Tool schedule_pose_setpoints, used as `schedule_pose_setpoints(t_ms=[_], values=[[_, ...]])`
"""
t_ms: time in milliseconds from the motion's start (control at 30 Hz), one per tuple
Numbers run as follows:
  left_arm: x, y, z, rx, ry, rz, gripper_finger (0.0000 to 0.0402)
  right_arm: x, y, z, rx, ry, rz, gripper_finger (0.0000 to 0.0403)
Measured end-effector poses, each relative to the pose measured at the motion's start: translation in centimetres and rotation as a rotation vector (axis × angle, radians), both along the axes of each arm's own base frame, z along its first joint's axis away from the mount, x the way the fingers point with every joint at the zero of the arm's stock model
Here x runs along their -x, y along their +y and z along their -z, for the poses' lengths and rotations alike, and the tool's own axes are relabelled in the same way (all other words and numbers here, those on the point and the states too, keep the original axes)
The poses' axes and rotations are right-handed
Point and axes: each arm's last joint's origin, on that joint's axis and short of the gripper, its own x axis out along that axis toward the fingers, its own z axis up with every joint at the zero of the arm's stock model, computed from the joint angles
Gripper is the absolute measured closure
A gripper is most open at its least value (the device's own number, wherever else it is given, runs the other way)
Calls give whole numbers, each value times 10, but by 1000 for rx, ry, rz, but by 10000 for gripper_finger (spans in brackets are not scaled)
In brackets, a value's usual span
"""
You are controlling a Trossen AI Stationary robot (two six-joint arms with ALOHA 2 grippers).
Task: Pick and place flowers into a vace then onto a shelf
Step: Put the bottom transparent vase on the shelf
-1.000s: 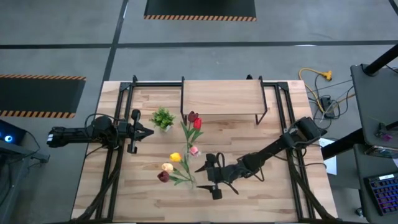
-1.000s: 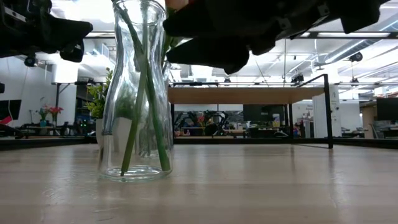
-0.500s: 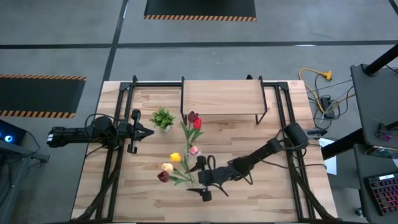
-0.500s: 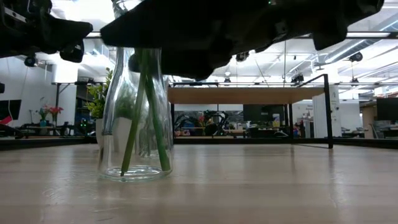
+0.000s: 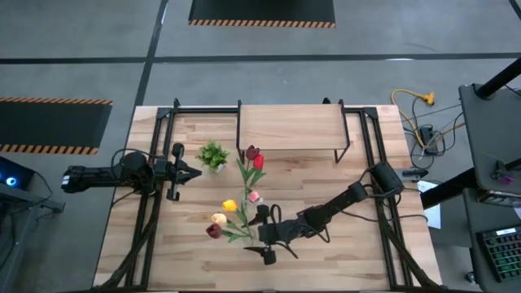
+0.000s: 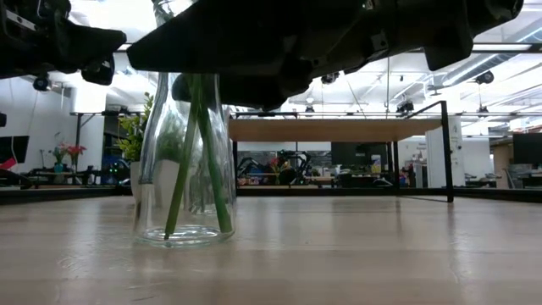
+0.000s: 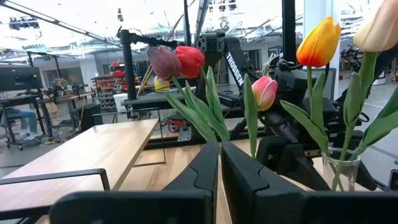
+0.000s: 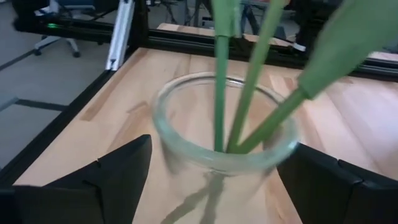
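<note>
My right gripper's fingers stand on either side of the vase's neck (image 8: 217, 190), below the vase's rim (image 8: 225, 163), so it is time for my right gripper to close on the vase's neck.
Several tulips (image 5: 240, 195) with red, pink, yellow, peach and maroon heads stand in two clear glass vases, three in each (image 6: 185, 161). Their stems (image 8: 227, 81) lean on the rims, and the vases rest upright on their bases on the tabletop. My right gripper (image 5: 264, 235) is open near the table's near edge. It has one finger on each side of the near vase's neck, just below the rim (image 8: 163, 134). My left gripper (image 5: 186, 171) is shut and hangs over the table's left part, pointing at the flowers (image 7: 205, 93). The shelf (image 5: 289, 129) stands at the far edge. My right gripper reaches level from the table's right, with a finger (image 8: 118, 177) on either side of the near vase's neck. I cannot tell whether either finger touches the glass.
A small bushy green plant (image 5: 213, 154) stands between my left gripper and the flowers. The light-wood shelf (image 6: 339, 129) on thin black legs is behind the vases. Black frame rails (image 5: 151, 220) run along the table's left and right sides. Bare tabletop lies right of the vases.
My right gripper has moved toward the table's left, staying open, until its fingers came to stand on both sides of the near vase's neck. It has barely moved in the last half second. The vases and flowers stay where they were.
</note>
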Motion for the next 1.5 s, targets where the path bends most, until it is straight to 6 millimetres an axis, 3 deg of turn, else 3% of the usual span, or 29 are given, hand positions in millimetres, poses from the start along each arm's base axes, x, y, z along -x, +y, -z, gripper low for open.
schedule_pose_setpoints(t_ms=[167, 500, 667, 800, 1067, 1233, 1367, 1500], values=[[0, 0, 0, 0, 0, -1, 398, 0, -1, 0, -5, -4, 47, 114], [0, 0, 0, 0, 0, 0, 398, 0, -1, 0, -6, -5, 46, 239], [0, 0, 1, 0, 6, 0, 398, 4, 3, -7, -9, -4, 34, 242], [0, 0, 1, 0, 6, -1, 398, 14, 12, -30, -46, -21, 13, 242], [0, 0, 1, 0, 7, 0, 398, 53, 22, -99, -161, -77, 14, 242], [0, 0, 1, 0, 8, 0, 398, 92, 25, -133, -14, -116, 246, 242], [0, 0, 0, 0, 5, -1, 398, 118, 8, -154, 112, -135, 529, 242], [0, 0, 1, 0, 5, 0, 398, 131, -23, -168, 86, -126, 629, 242]])
